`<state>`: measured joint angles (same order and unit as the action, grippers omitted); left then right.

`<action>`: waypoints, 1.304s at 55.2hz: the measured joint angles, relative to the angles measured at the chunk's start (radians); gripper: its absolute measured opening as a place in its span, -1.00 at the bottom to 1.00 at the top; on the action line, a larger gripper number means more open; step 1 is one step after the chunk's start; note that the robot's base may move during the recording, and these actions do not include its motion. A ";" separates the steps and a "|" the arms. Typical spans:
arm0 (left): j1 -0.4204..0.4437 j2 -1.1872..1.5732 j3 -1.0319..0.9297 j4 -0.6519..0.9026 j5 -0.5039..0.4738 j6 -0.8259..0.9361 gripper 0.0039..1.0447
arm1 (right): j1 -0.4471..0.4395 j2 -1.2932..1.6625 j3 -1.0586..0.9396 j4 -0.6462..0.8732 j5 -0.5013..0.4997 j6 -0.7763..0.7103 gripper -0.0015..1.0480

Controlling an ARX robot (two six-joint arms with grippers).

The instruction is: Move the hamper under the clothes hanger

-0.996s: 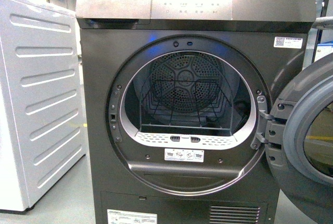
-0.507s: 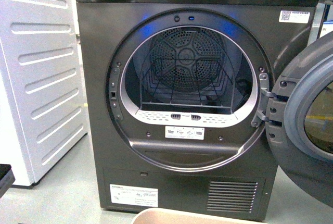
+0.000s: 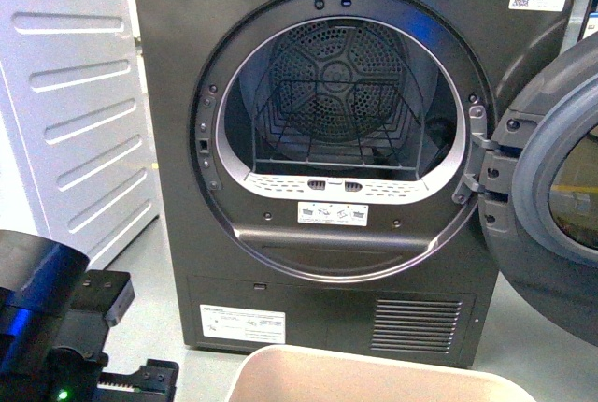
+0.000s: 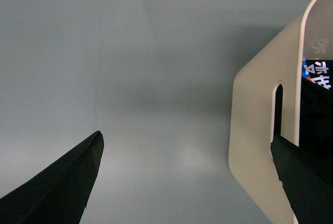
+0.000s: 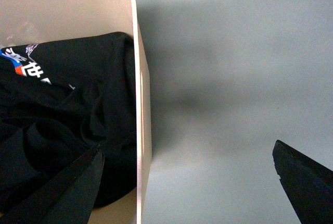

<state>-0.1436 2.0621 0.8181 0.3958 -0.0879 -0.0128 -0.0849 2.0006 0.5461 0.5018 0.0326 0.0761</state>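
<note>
The hamper's broad body (image 3: 378, 380) is much wider than my open fingers. My left gripper should next grab the hamper by its thin side rim (image 3: 240, 380) to move it.
The cream hamper's rim (image 3: 374, 374) shows at the bottom of the front view, in front of the dryer. In the left wrist view the hamper's side wall (image 4: 257, 130) with a handle slot is by one finger; my left gripper (image 4: 187, 182) is open over the grey floor beside it. In the right wrist view the hamper's wall (image 5: 139, 104) runs between the open fingers of my right gripper (image 5: 187, 182), with a black T-shirt (image 5: 57, 130) inside the bin. The clothes hanger is out of view.
A dark grey dryer (image 3: 336, 140) stands straight ahead with its round door (image 3: 551, 196) swung open to the right. A white appliance (image 3: 75, 112) stands at the left. My left arm's black body (image 3: 56, 327) shows at the lower left. The floor is grey.
The front view has tilted down: the dryer's control panel left the top, the hamper's rim rose into view at the bottom, and the left arm appeared at the lower left.
</note>
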 joint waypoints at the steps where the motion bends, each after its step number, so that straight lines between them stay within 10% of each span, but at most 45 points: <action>1: -0.006 0.009 0.008 -0.003 0.000 -0.003 0.88 | 0.002 0.004 0.000 0.003 -0.001 0.000 0.85; 72: -0.198 0.342 0.406 -0.284 0.012 -0.101 0.88 | 0.042 0.241 0.156 -0.002 -0.023 0.000 0.85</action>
<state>-0.3420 2.4042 1.2236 0.1116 -0.0761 -0.1135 -0.0433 2.2421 0.7017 0.4999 0.0093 0.0765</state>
